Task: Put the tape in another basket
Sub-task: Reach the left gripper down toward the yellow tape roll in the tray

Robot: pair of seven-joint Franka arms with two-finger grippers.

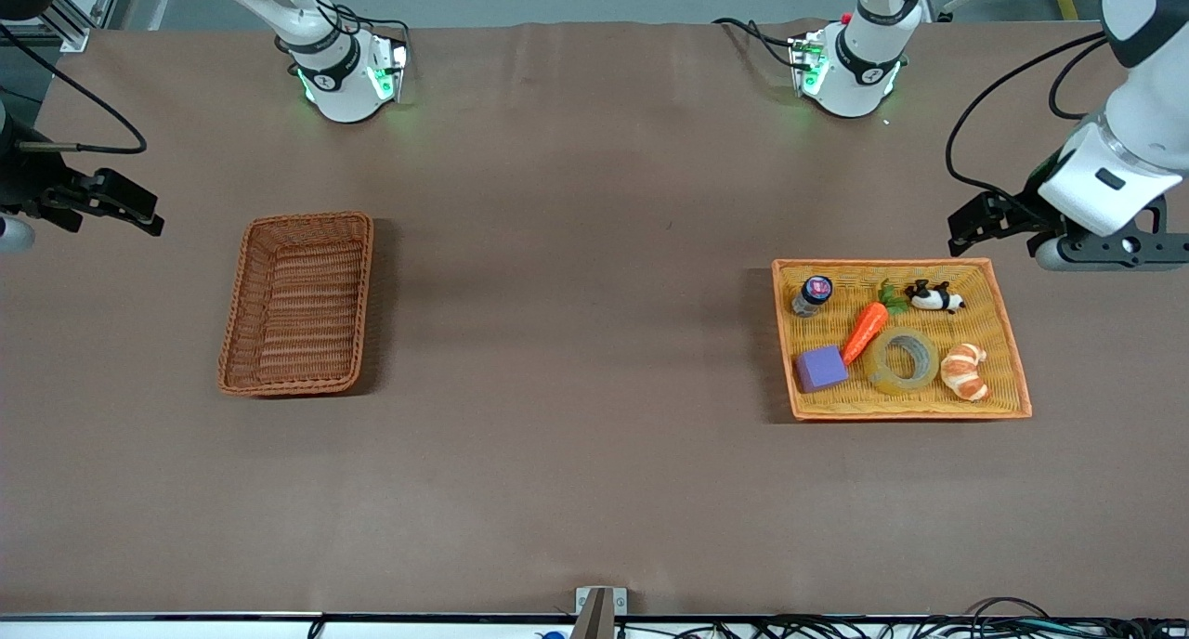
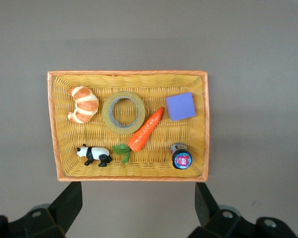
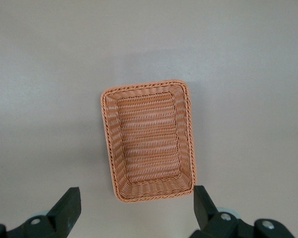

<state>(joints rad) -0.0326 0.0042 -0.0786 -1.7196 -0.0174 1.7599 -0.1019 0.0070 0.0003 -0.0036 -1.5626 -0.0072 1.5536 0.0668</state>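
The tape should go into the reddish-brown wicker basket (image 1: 297,303), so my left gripper should grab it next by its ring side (image 1: 881,372).
The tape (image 1: 879,365), a translucent yellowish ring, lies flat in the yellow tray (image 1: 915,414) between a carrot and a croissant. It also shows in the left wrist view (image 2: 108,112). The reddish-brown wicker basket (image 1: 297,303) stands empty toward the right arm's end, and shows in the right wrist view (image 3: 149,139). My left gripper (image 1: 989,223) is open and empty, over bare table just off the tray's rim (image 2: 137,191). My right gripper (image 1: 116,202) is open and empty, over bare table beside the basket (image 3: 137,206).
The tray also holds a croissant (image 1: 966,371), an orange carrot (image 1: 866,331), a purple block (image 1: 821,368), a panda figure (image 1: 934,296) and a small jar (image 1: 814,293). Brown table (image 1: 576,342) lies between tray and basket.
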